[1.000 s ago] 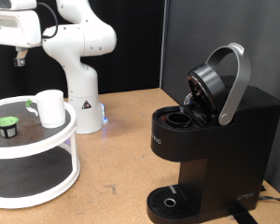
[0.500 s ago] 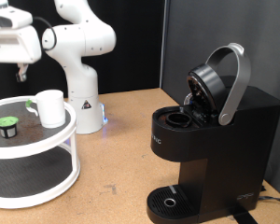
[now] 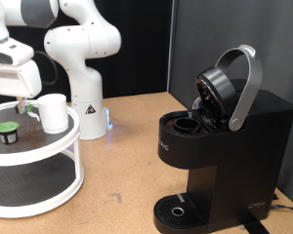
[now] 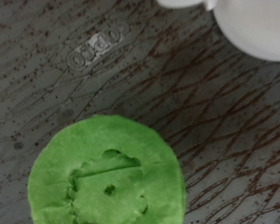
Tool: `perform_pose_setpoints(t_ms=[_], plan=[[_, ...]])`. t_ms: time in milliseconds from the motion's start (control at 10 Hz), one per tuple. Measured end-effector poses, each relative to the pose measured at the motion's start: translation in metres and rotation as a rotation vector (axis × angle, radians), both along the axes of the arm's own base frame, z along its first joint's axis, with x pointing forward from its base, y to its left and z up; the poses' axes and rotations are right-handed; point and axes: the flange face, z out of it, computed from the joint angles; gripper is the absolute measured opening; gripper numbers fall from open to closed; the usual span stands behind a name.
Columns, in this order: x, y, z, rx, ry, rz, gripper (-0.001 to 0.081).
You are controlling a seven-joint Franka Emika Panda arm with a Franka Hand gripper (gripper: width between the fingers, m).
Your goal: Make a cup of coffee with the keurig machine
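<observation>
My gripper lowers before it closes on the green pod top [image 3: 7,127] [image 4: 106,177]. My fingers hang above the pod top, short of its sides, so closing now would miss.
The black keurig machine [image 3: 225,146] stands at the exterior view's right with its grey-handled lid raised and the pod chamber open. The white cup [image 3: 53,112] stands on the top tier of a round white shelf [image 3: 49,156] at the left. A small dark pod with a green top [image 3: 5,129] sits beside the cup. My gripper [image 3: 20,101] hangs just above the shelf, between pod and cup. The wrist view shows no fingers. It shows the green pod top [image 4: 107,173] close up and the cup's edge [image 4: 252,23].
The shelf has a dark mesh top [image 4: 177,93] and a lower tier. The white robot base [image 3: 86,93] stands behind it. A brown tabletop [image 3: 127,156] lies between the shelf and the machine. The machine's round drip tray [image 3: 176,209] holds nothing.
My gripper has come down from the upper left towards the shelf top and now hangs low over the pod. The cup, the pod and the machine have not moved.
</observation>
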Motion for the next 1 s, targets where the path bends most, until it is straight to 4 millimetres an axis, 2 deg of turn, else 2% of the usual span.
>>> perform_pose_setpoints(t_ms=[600,1000], plan=[[0.003,0.000,-0.046,-0.049,-0.013,0.002,0.0807],[-0.001,-0.001,-0.056,-0.037,-0.006,0.020,0.0807]])
